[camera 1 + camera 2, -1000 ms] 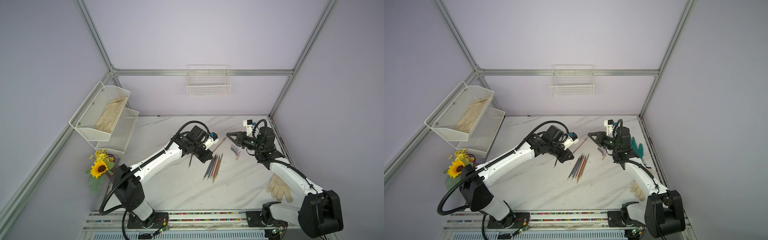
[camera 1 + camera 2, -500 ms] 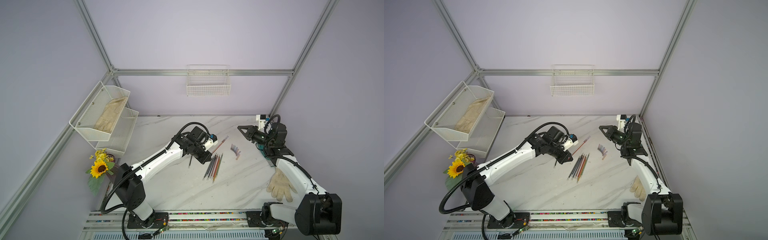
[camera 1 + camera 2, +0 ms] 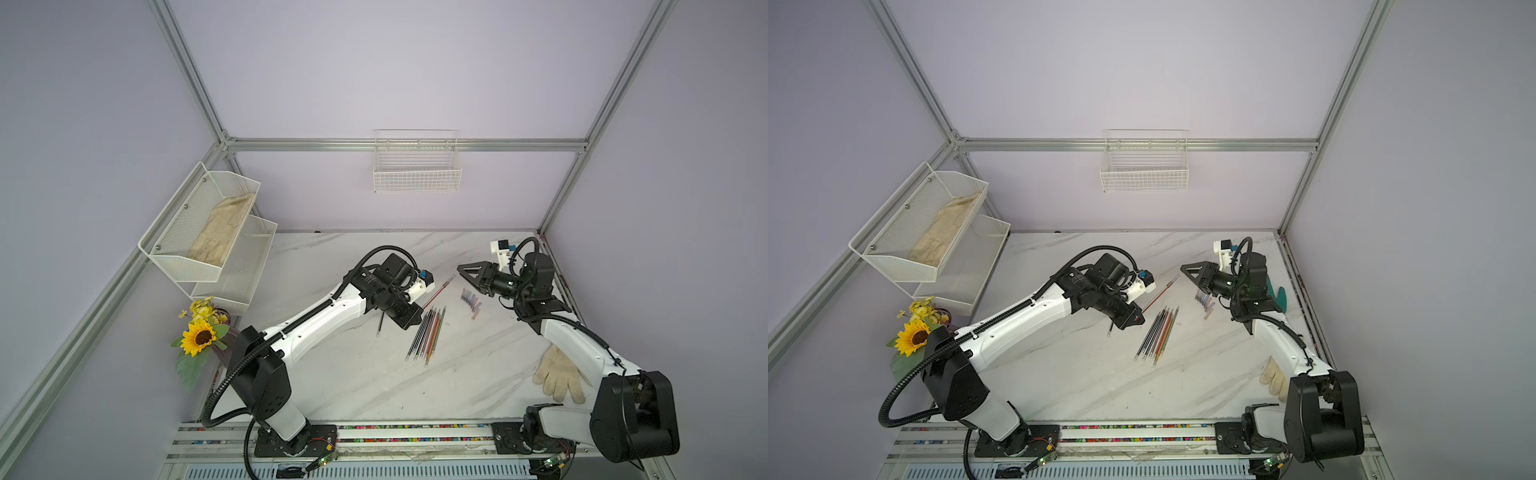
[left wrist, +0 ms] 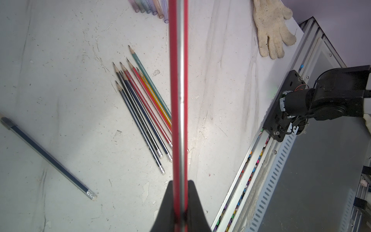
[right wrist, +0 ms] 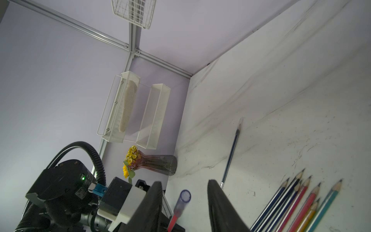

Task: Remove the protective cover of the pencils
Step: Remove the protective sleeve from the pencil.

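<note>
My right gripper's fingers stop short of the cover's end (image 3: 452,278) (image 5: 183,198), so it next needs to move about 2 cm down and about 1 cm back toward my base, with the cover lined up between them, before closing on it.
My left gripper (image 3: 420,308) (image 4: 179,182) is shut on a red pencil (image 3: 436,294) (image 3: 1158,296) (image 4: 178,90), which points up and to the right. Its tip wears a clear protective cover (image 5: 181,202) (image 3: 448,283). My right gripper (image 3: 460,269) (image 3: 1183,269) (image 5: 184,181) is open at that capped end; in the right wrist view the cover shows between the fingers, touching neither. Several bare pencils (image 3: 426,332) (image 3: 1156,334) (image 4: 144,104) lie bundled on the table. A lone dark pencil (image 3: 380,324) (image 4: 48,156) (image 5: 231,152) lies left of them, capped.
Several loose clear covers (image 3: 471,300) (image 3: 1204,301) lie in a row right of the bundle. A cloth glove (image 3: 559,378) lies at the front right. A vase of sunflowers (image 3: 201,332) and wire racks (image 3: 208,232) stand on the left; a wire basket (image 3: 417,170) hangs on the back wall.
My right gripper drew back to the right, then returned to the pencil's capped end, and its jaws have opened. The left gripper still holds the red pencil in about the same place.
</note>
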